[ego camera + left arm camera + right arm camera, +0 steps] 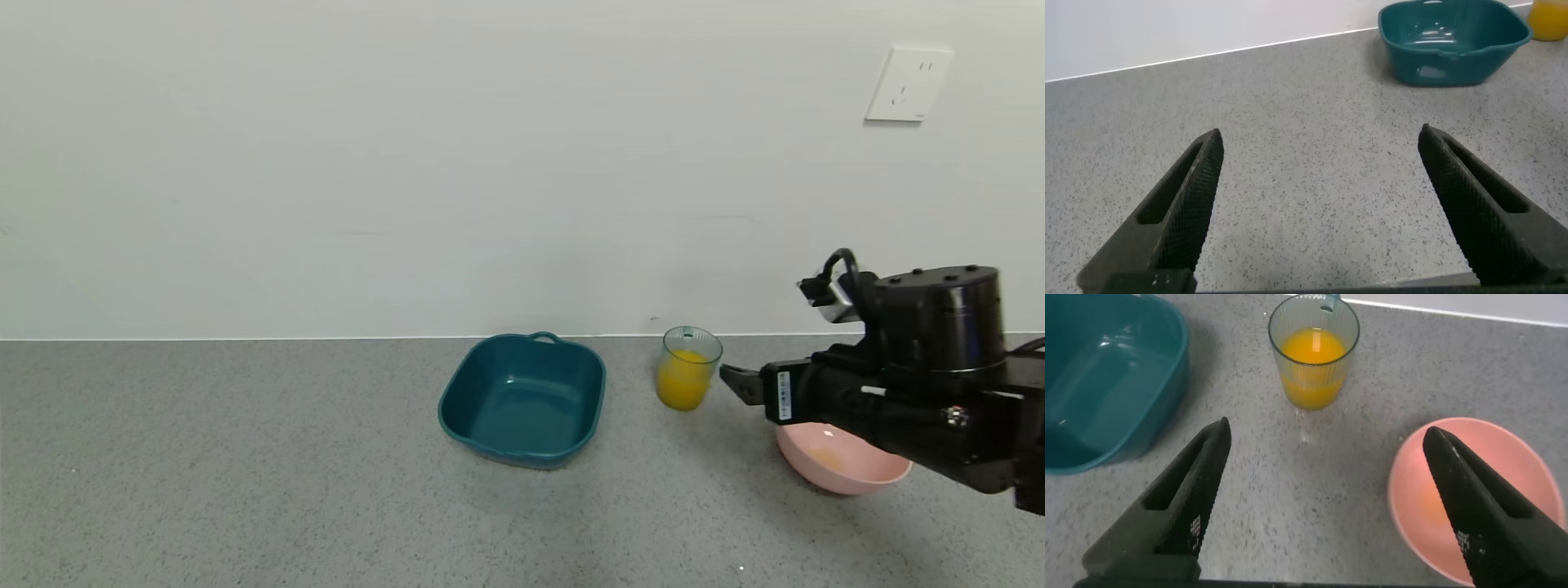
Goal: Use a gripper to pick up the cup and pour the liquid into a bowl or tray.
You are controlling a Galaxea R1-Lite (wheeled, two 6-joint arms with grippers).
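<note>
I will next grab the cup by its ribbed sides with my right gripper, because the cup's handle (1328, 304) is turned toward the wall close behind the cup. Then I can pour.
The cup (688, 377), a translucent ribbed tumbler, stands upright on the grey counter, holding orange-yellow liquid (682, 384). The dark teal tray (522, 398) sits empty just to its left. My right gripper (735, 382) is open and empty, higher than the cup and a short way to its right, not touching it. In the right wrist view the cup (1314, 349) stands ahead of my open right gripper (1327, 434), with the tray (1106, 384) beside it. My left gripper (1319, 139) is open over bare counter; that view shows the tray (1452, 38) far off.
A round pink bowl (841, 465) sits on the counter under my right arm, also in the right wrist view (1470, 498). A white wall runs along the back of the counter, with a socket plate (908, 84) at upper right.
</note>
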